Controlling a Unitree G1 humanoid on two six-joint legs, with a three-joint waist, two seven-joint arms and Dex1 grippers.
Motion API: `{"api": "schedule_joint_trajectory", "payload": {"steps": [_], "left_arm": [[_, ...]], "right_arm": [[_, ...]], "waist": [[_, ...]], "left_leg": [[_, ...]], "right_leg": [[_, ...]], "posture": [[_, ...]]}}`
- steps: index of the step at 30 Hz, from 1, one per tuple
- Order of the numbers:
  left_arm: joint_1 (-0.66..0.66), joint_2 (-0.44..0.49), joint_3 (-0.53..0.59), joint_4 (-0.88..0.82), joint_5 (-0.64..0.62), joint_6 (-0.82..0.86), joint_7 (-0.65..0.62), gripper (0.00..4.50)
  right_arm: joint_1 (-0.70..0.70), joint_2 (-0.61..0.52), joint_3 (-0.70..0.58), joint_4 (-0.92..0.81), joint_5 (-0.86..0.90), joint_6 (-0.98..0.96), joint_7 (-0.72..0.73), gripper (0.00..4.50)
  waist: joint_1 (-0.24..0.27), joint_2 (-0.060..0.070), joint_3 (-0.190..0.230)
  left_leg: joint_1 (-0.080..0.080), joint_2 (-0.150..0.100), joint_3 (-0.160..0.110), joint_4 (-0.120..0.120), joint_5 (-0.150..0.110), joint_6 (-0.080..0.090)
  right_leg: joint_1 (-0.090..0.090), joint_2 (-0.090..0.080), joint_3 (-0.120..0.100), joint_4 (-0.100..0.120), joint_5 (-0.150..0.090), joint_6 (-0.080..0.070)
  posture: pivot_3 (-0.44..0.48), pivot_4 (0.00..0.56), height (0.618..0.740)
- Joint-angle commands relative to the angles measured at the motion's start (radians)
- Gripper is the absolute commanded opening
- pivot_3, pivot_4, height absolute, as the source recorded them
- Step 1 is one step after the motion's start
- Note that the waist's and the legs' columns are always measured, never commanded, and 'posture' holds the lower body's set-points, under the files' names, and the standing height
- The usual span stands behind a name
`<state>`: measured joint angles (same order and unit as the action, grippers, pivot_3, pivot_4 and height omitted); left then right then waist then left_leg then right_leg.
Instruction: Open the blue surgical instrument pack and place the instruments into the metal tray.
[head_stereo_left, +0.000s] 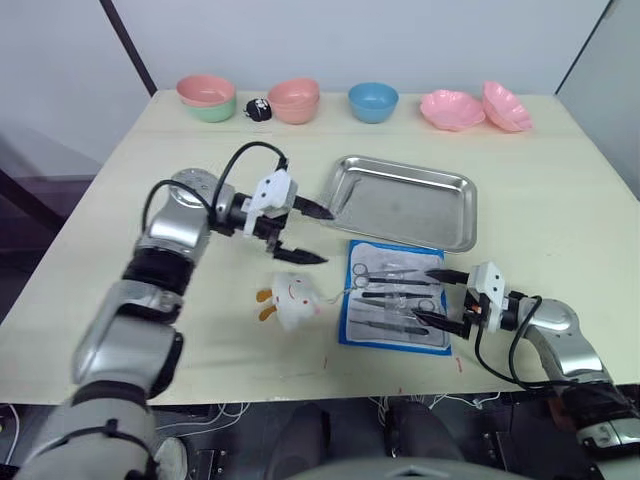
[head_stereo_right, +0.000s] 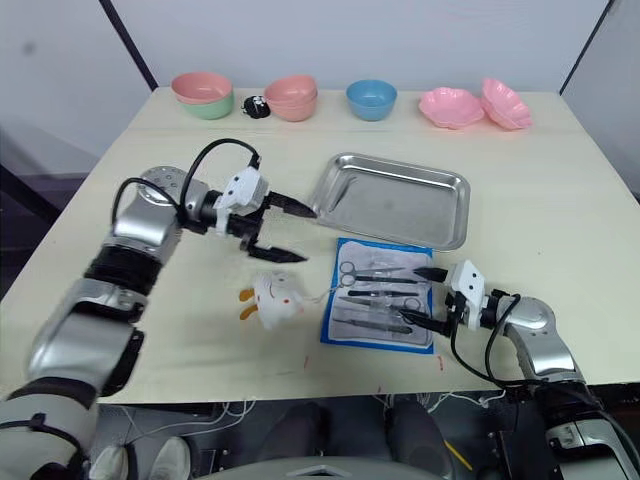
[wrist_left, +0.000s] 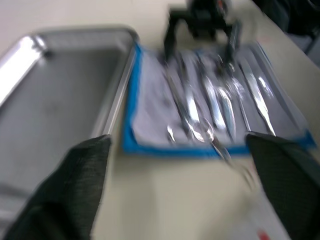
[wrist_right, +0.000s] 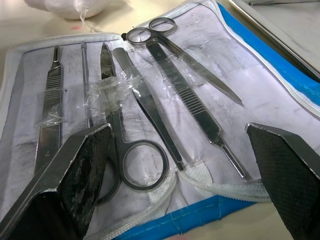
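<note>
My left gripper grabs the scissors nearest the metal tray next, to put the scissors into the metal tray.
The blue surgical instrument pack lies unfolded on the table, just in front of the metal tray, which holds one slim instrument at its left end. Several instruments, scissors, forceps and slim handles, lie in a row under its clear pockets. My right gripper is open at the pack's right edge, its fingers low over the ring handles of the scissors. My left gripper is open too and holds nothing. It hovers left of the pack and tray, pointing toward them.
A white lump with orange bits lies left of the pack, below my left gripper. Along the far edge stand a pink-on-green bowl stack, pink bowls, a blue bowl, pink flower dishes and a small black object.
</note>
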<state>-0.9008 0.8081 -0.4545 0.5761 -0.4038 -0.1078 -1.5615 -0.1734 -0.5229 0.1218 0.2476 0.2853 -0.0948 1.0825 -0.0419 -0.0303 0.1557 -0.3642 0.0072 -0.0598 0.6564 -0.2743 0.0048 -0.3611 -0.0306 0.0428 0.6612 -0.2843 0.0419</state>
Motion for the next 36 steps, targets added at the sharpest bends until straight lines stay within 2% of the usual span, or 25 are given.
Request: {"api": "schedule_joint_trajectory", "payload": {"steps": [1,5,10,16,21,25,26,27,36], "left_arm": [[-0.032,0.097,-0.122,-0.07,-0.108,-0.064,-0.053,4.45],[-0.04,0.11,-0.149,-0.063,-0.165,-0.073,-0.053,4.45],[-0.041,0.019,-0.075,-0.032,-0.162,-0.035,-0.053,4.45],[-0.036,-0.109,-0.001,0.005,-0.057,0.013,-0.021,4.45],[-0.014,-0.232,0.033,0.027,0.059,0.024,0.113,4.45],[0.016,-0.296,0.042,0.041,0.148,-0.003,0.161,2.81],[0.022,-0.309,0.042,0.05,0.167,-0.007,0.175,2.24],[0.027,-0.324,0.042,0.06,0.185,-0.013,0.187,2.05],[0.056,-0.444,0.069,0.143,0.278,-0.036,0.271,2.05]], "right_arm": [[0.078,-0.009,0.067,0.095,-0.106,0.058,-0.035,4.5],[0.091,-0.012,0.063,0.086,-0.103,0.06,-0.036,4.5],[0.094,-0.014,0.063,0.081,-0.101,0.064,-0.04,4.5],[0.089,-0.017,0.062,0.081,-0.102,0.066,-0.039,4.5],[0.083,-0.016,0.063,0.083,-0.101,0.069,-0.038,4.5],[0.079,-0.015,0.064,0.084,-0.101,0.07,-0.038,4.5],[0.079,-0.014,0.064,0.084,-0.101,0.07,-0.039,4.5],[0.078,-0.013,0.064,0.084,-0.101,0.07,-0.04,4.5],[0.077,-0.006,0.067,0.086,-0.104,0.068,-0.047,4.5]], "waist": [[0.001,0.0,0.0],[0.004,0.0,0.0],[0.006,-0.001,-0.001],[0.004,-0.002,-0.001],[0.005,-0.002,-0.001],[0.004,-0.001,-0.001],[0.004,-0.001,-0.001],[0.004,-0.001,-0.001],[0.004,-0.001,-0.001]], "left_leg": [[0.0,0.0,0.0,-0.001,0.0,0.0],[0.0,0.0,-0.001,-0.002,0.0,0.0],[0.0,0.0,-0.001,-0.002,0.0,0.0],[0.0,0.0,0.0,-0.002,0.0,0.0],[0.0,0.0,0.0,-0.002,0.0,0.0],[0.0,0.0,0.0,-0.002,0.0,0.0],[0.0,0.0,0.0,-0.002,0.0,0.0],[0.0,0.0,0.0,-0.002,0.0,0.0],[0.0,0.0,0.0,-0.002,0.0,0.0]], "right_leg": [[0.0,0.0,0.0,0.0,0.0,-0.001],[0.0,-0.001,0.0,0.0,-0.001,-0.002],[0.0,0.002,-0.003,0.0,-0.001,-0.002],[0.0,0.008,-0.001,0.0,-0.002,-0.001],[0.0,0.009,-0.001,0.0,-0.002,0.0],[0.0,0.009,0.0,0.0,-0.001,-0.001],[0.0,0.009,0.0,0.0,-0.001,-0.001],[0.0,0.009,0.0,0.0,-0.001,-0.001],[0.0,0.009,0.0,0.0,-0.001,-0.001]], "posture": [[0.0,0.15,0.74],[0.0,0.15,0.74],[0.0,0.15,0.74],[0.0,0.15,0.74],[0.0,0.15,0.74],[0.0,0.15,0.74],[0.0,0.15,0.74],[0.0,0.15,0.74],[0.0,0.15,0.74]]}}
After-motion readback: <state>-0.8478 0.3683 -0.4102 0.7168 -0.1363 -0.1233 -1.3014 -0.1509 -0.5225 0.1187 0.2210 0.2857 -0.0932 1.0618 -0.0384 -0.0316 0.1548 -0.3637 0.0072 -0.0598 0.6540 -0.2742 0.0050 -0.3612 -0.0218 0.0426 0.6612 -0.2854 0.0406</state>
